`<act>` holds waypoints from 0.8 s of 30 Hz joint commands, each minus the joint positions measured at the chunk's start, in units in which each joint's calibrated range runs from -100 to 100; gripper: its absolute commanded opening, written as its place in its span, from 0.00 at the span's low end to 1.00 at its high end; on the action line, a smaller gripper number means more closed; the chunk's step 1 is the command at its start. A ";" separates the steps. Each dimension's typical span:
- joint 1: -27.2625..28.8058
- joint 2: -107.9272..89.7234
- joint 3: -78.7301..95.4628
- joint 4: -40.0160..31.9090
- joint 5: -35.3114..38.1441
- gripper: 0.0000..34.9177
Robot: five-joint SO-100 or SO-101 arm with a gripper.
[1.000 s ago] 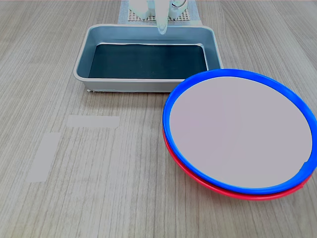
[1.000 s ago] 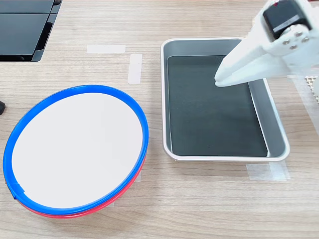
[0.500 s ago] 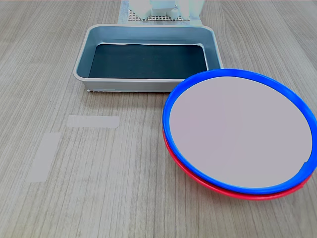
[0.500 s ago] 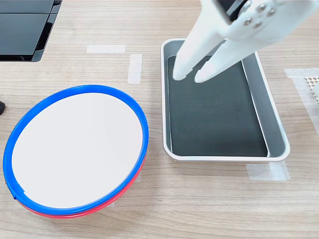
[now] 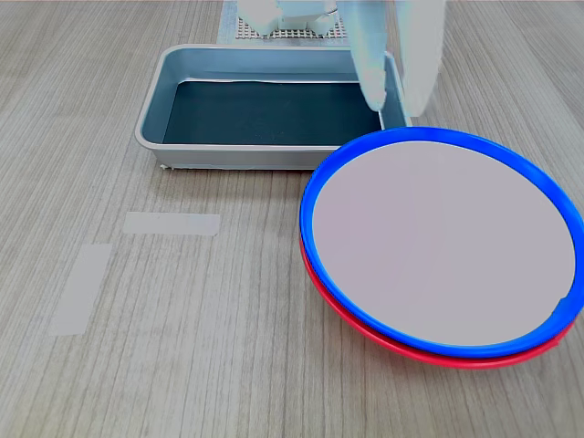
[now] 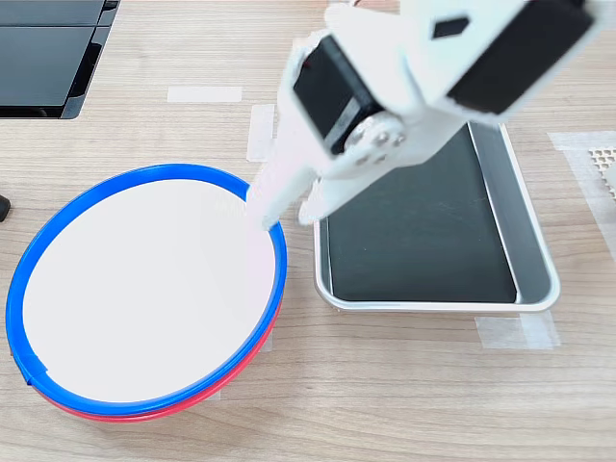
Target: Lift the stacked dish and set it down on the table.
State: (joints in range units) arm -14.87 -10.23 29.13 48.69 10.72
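The gripper grabs its blue rim beside the metal tray next, to set the stacked dish on the tabletop.
The stacked dish, blue-rimmed with a pale inside, lies on top of a red-rimmed dish on the table. My white gripper hangs open with nothing between its fingers. It is over the dish's rim on the side facing the metal tray. In the second exterior view one fingertip is above the blue rim and the other above the gap to the tray. Whether it touches the rim I cannot tell.
A grey metal tray with a dark bottom stands close beside the dishes. Pale tape strips lie on the wood. A black device sits at the second exterior view's top left.
The gripper has swung from over the tray to the near edge of the blue dish and come lower, with its fingers now apart. The dishes have not moved.
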 commanded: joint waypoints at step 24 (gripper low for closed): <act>-0.05 12.49 -11.15 -9.36 0.44 0.40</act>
State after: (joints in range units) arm -15.66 1.96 20.87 42.09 11.40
